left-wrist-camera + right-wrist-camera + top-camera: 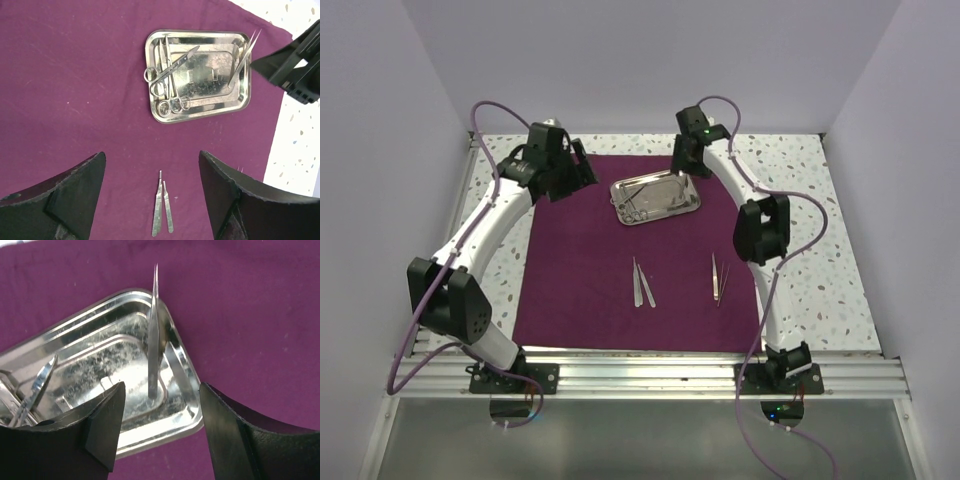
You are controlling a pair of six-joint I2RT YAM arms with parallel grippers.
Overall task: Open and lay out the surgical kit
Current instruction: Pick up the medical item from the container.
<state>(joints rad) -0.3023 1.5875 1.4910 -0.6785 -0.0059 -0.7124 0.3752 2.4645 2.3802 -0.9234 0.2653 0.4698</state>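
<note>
My right gripper needs to take the tweezers (244,57) next across their body near their joined end (235,77), with their tips pointing away, so it can lay them out on the cloth.
The dark purple cloth (580,260) lies spread flat on the table. The steel tray (692,207) sits near its far edge. In the left wrist view the tray (200,114) holds scissors and forceps (167,75), and tweezers (244,57) lean on its right rim. Two thin steel tools (162,205) lie side by side on the cloth, and another pair (717,278) lies to their right. My left gripper (152,160) hovers open above the cloth, left of the tray. My right gripper (162,390) is open over the tray's corner (165,432), its fingers apart from the tweezers (154,330).
Speckled white tabletop (820,260) shows around the cloth, wider on the right. White walls close in the back and both sides. The aluminium rail (650,375) with the arm bases runs along the near edge.
</note>
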